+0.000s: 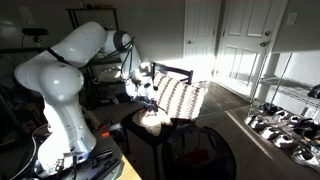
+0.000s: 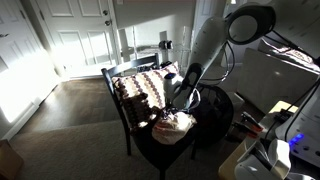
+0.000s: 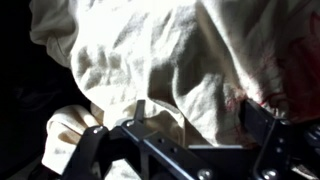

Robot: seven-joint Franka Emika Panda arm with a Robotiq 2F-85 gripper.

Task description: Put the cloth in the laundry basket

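My open fingers are down on the cloth with a raised fold of it between them, so my gripper closes on the cloth (image 3: 150,50) next.
The cloth (image 3: 150,50) is a crumpled cream piece with red marks at one side. It lies bunched on the black seat of a chair in both exterior views (image 1: 155,121) (image 2: 175,125). My gripper (image 3: 200,120) is down on the cloth, its two fingers wide apart with a fold of cloth between them, so it is open. It also shows in both exterior views (image 1: 146,92) (image 2: 181,104), just above the cloth. The laundry basket (image 1: 200,155) is a dark round mesh tub on the floor beside the chair (image 2: 212,108).
A striped cushion (image 1: 182,98) (image 2: 143,88) leans against the back of the black chair (image 2: 112,95). A wire rack with shoes (image 1: 285,125) stands by the wall. White doors (image 2: 75,35) are behind. Desk clutter (image 2: 270,120) lies near the robot base.
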